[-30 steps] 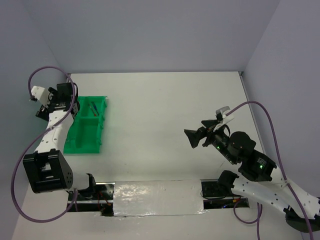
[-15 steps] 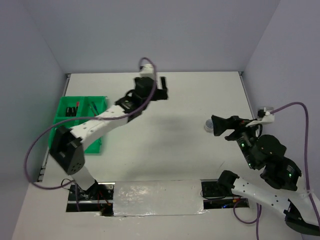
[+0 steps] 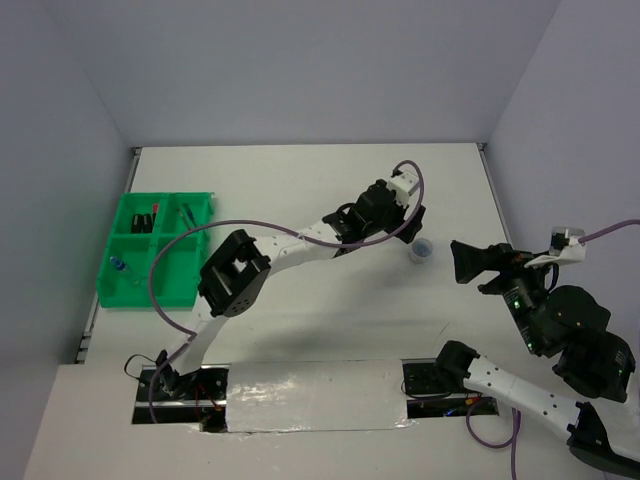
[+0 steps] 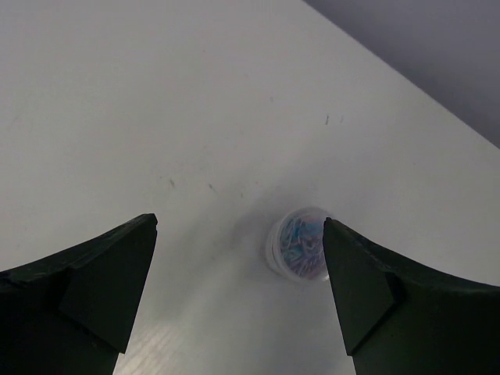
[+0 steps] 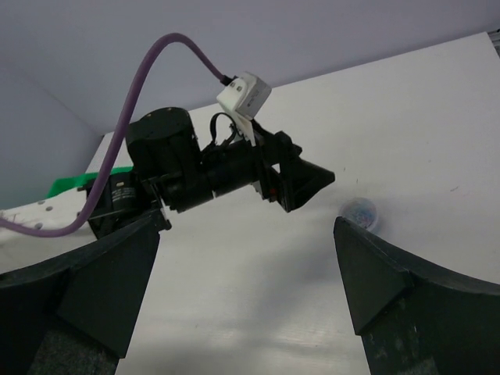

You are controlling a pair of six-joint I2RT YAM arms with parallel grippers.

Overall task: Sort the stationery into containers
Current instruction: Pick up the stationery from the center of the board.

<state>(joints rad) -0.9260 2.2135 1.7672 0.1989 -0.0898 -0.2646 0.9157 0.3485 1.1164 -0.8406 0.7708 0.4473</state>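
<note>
The translucent tub of paper clips needs to go into the green tray. I should next grip the tub's round sides from above with my left gripper and keep its base free.
A small translucent round tub with blue and pink paper clips inside lies on the white table at the right. It also shows in the left wrist view and in the right wrist view. My left gripper reaches far across the table, open and empty, just above and left of the tub. My right gripper is open and empty, a little to the right of the tub. The green tray at the far left holds highlighters, pens and a small bottle.
The left arm spans the middle of the table from its base to the tub. The left gripper's body fills the upper middle of the right wrist view. The table's right edge is near the tub.
My left arm swung from the green tray across the table to the right, ending by the round tub. My right gripper drew back to the right, uncovering the tub.
</note>
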